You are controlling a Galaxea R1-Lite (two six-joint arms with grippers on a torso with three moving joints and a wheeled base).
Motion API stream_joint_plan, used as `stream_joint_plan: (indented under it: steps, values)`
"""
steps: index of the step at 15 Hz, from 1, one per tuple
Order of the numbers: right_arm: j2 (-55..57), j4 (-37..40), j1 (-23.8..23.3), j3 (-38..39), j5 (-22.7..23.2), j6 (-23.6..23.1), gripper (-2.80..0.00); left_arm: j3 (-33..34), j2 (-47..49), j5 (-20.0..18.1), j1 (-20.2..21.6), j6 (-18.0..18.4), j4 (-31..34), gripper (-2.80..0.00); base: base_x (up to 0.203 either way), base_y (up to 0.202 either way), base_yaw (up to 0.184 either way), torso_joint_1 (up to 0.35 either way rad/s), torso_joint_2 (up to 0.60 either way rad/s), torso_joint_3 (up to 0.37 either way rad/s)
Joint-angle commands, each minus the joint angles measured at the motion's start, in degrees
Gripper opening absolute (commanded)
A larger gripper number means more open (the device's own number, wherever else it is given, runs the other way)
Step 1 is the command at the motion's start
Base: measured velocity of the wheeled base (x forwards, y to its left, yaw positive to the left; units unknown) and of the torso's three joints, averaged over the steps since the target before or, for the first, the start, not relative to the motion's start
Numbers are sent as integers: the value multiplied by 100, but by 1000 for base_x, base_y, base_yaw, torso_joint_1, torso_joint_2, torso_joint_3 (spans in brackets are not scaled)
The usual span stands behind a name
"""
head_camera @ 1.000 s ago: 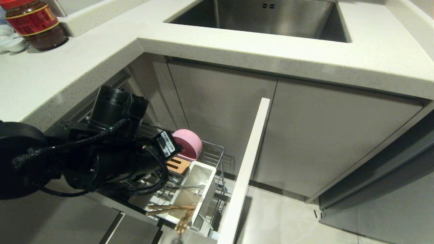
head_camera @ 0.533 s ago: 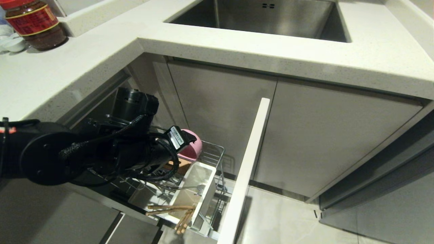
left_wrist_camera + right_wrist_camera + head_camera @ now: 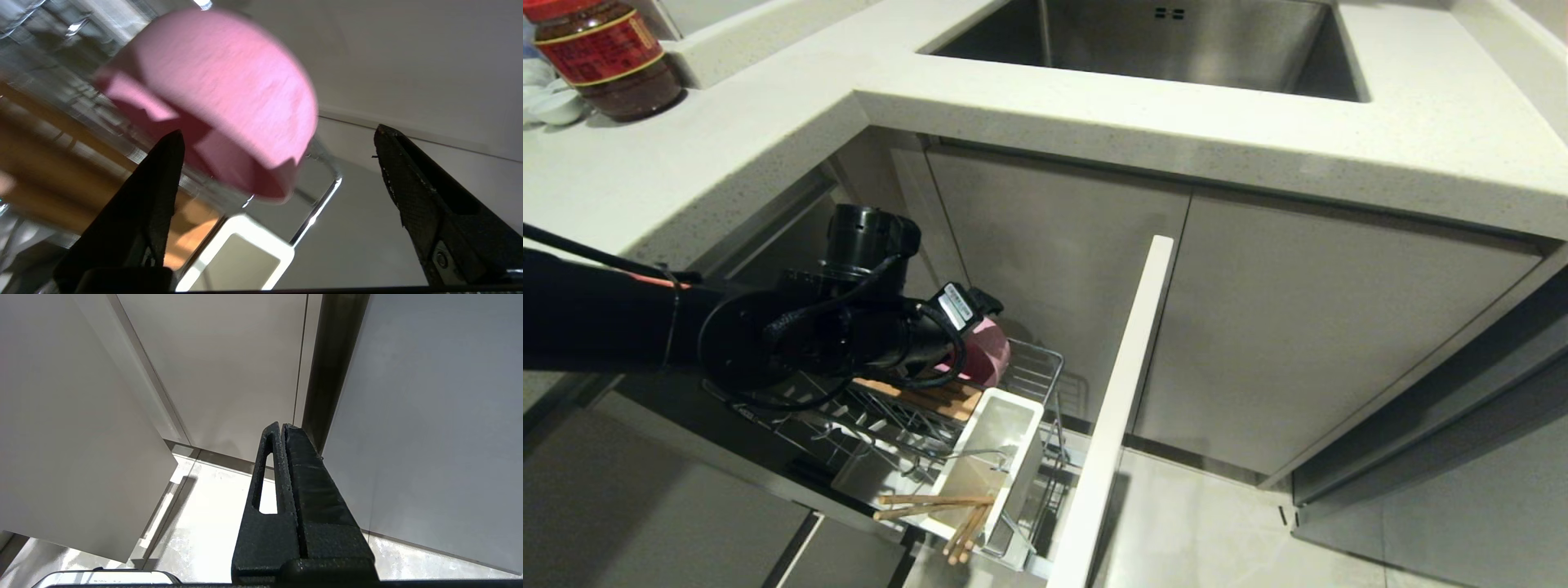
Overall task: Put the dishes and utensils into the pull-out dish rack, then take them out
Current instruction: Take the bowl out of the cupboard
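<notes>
The robot's left gripper should next take hold of the pink bowl by its rim, so that it can take the pink bowl out of the dish rack.
The pull-out dish rack stands drawn out below the counter, its pale front panel on the right. A pink bowl stands on edge at the rack's far end, beside the wooden strip. My left gripper reaches in from the left and is open. In the left wrist view its jaws are spread wide with the bowl just beyond the fingertips, not gripped. Chopsticks and a fork lie in the white utensil holder. My right gripper hangs shut near the cabinet fronts.
A steel sink is set in the pale counter above the rack. A red-lidded jar and small white dishes stand at the back left. Closed cabinet doors lie right of the front panel, with tiled floor below.
My left arm has stretched lower and further right into the rack, bringing the gripper up to the pink bowl. The bowl, chopsticks and holder have stayed put.
</notes>
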Motion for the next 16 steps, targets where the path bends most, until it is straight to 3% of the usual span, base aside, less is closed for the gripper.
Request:
stream_joint_plan:
  steps: [1,3,7,8,16]
  values:
    - [-4,-4,1,149,1,2,-280,-134,207,-114,61,143,-118,0,0,0,0,0,0,0]
    - [-4,-4,1,149,1,2,-280,-124,261,-220,61,409,-277,0,0,0,0,0,0,0]
    - [-4,-4,1,149,1,2,-280,-71,73,-228,52,422,-277,0,0,0,0,0,0,0]
    - [-4,-4,1,149,1,2,-280,-63,68,-228,52,427,-277,-280,0,0,0,0,0,0]
    - [-4,-4,1,149,1,2,-280,25,-146,-333,-47,427,-238,-280,0,0,0,0,0,0]
